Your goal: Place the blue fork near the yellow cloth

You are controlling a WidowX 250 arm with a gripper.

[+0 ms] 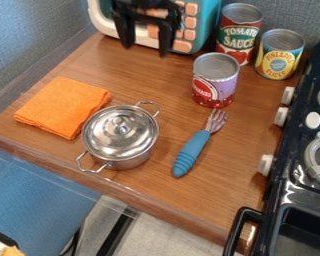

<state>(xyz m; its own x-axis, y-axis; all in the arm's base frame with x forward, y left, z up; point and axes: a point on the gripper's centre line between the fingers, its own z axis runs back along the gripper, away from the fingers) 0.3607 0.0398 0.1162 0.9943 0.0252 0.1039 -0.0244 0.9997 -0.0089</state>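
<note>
My gripper picks up the blue fork by its blue handle next. It then places the fork near the cloth (64, 106).
The black gripper (146, 31) hangs at the top of the view in front of the toy microwave, its two fingers spread apart with nothing between them. Well below and to the right of it, the blue-handled fork (191, 152) lies flat on the wooden counter, its metal tines pointing up toward the cans. A folded cloth (64, 106), orange in colour, lies on the counter's left side. Between cloth and fork stands a lidded steel pot.
The steel pot (121, 135) has a loop handle at each end. Three cans, one purple and red (215, 81), one of tomato sauce (239, 34) and one yellow (279, 55), stand at the back right. A teal microwave (204, 22) is behind; a black stove (289, 182) borders the right.
</note>
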